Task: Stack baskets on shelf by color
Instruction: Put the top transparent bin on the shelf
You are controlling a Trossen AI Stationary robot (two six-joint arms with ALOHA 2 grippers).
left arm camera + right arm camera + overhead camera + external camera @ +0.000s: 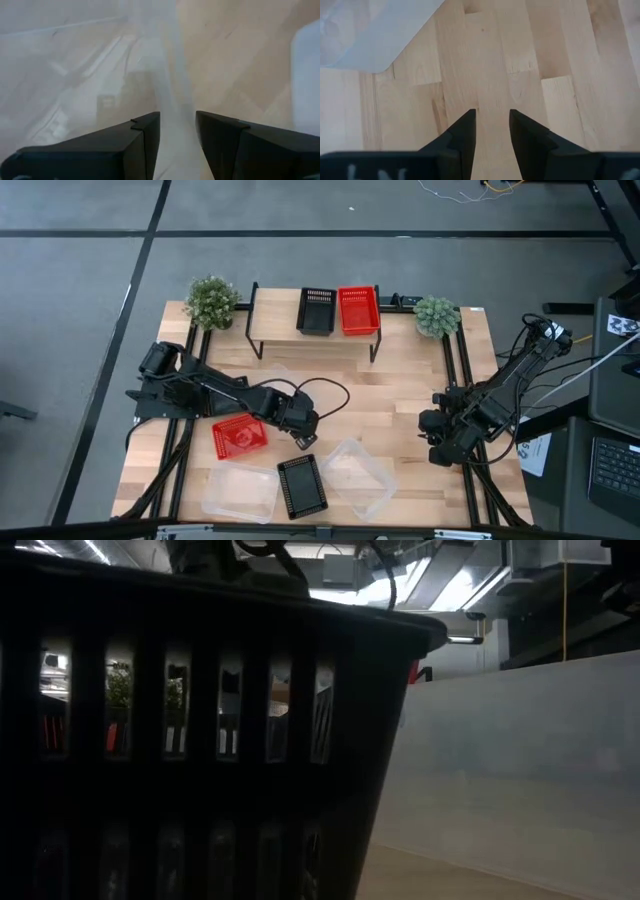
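My left gripper grabs the clear basket by its rim (175, 85) next, to stack it on the shelf by color.
On the shelf (285, 330) at the table's far side stand a black basket (317, 310) and a red basket (358, 310). A red basket (240, 435), a black basket (301, 485) and two clear baskets (243, 492) (358, 475) rest on the table. My left gripper (305, 442) is open at the right clear basket's far left corner. In the left wrist view its fingers (177, 117) straddle a translucent wall. My right gripper (440, 452) hangs open over bare wood (492, 117) near the table's right edge. My left gripper comes slanting down from the table's left, with one finger (145, 135) on either side of the clear basket's wall (167, 85). Whether the fingers touch the wall, I cannot tell. The basket sits on the table.
Two green potted plants (212, 302) (436, 316) flank the shelf. In the low view the black basket (200, 740) fills the left and a pale translucent wall (520, 770) the right. A clear basket's corner (370, 35) shows ahead of my right gripper.
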